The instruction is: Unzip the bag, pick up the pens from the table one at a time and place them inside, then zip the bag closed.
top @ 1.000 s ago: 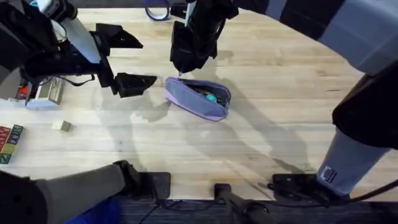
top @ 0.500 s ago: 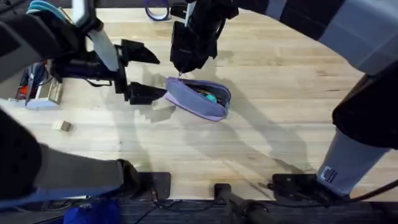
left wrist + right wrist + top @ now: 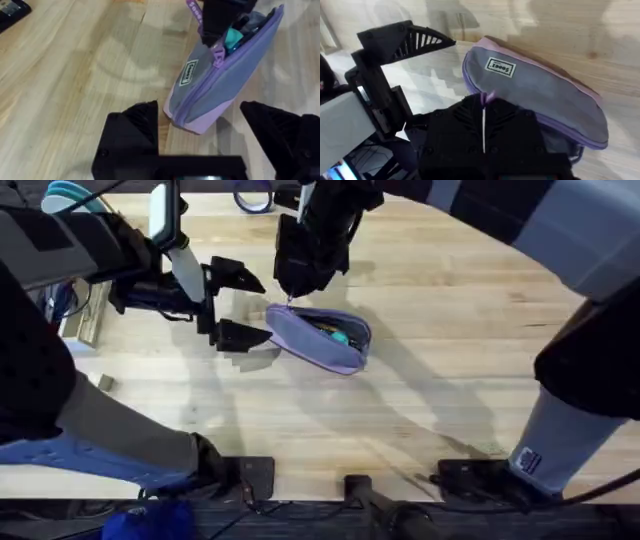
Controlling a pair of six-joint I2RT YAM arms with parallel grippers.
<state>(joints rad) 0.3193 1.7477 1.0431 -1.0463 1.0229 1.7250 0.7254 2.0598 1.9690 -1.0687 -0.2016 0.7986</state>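
Note:
The left gripper should grab the bag next by its zipped end [image 3: 278,325], where the fabric is closed, because loose pens show in the bag's opening [image 3: 338,332].
The lavender and grey-blue bag [image 3: 318,338] lies on the table [image 3: 430,390], its zipper partly open. A rounded teal [image 3: 340,336] object shows in the opening and in the left wrist view. My right gripper [image 3: 291,292] hangs over the bag's left end, shut on the purple zipper pull [image 3: 487,97]. My left gripper [image 3: 243,306] is open just left of the bag [image 3: 215,85], its fingers on either side of the bag's end [image 3: 199,107]. I cannot tell whether the dark pen is inside.
A purple loop-shaped object [image 3: 252,198] lies at the table's far edge. A small pale block [image 3: 105,383] and some clutter [image 3: 85,320] sit at the left. The right arm's large body [image 3: 590,330] covers the right side. Bare wood stretches in front of the bag.
My left gripper has moved to the right, from well left of the bag to right at its left end, staying open. The right gripper and the bag have not moved.

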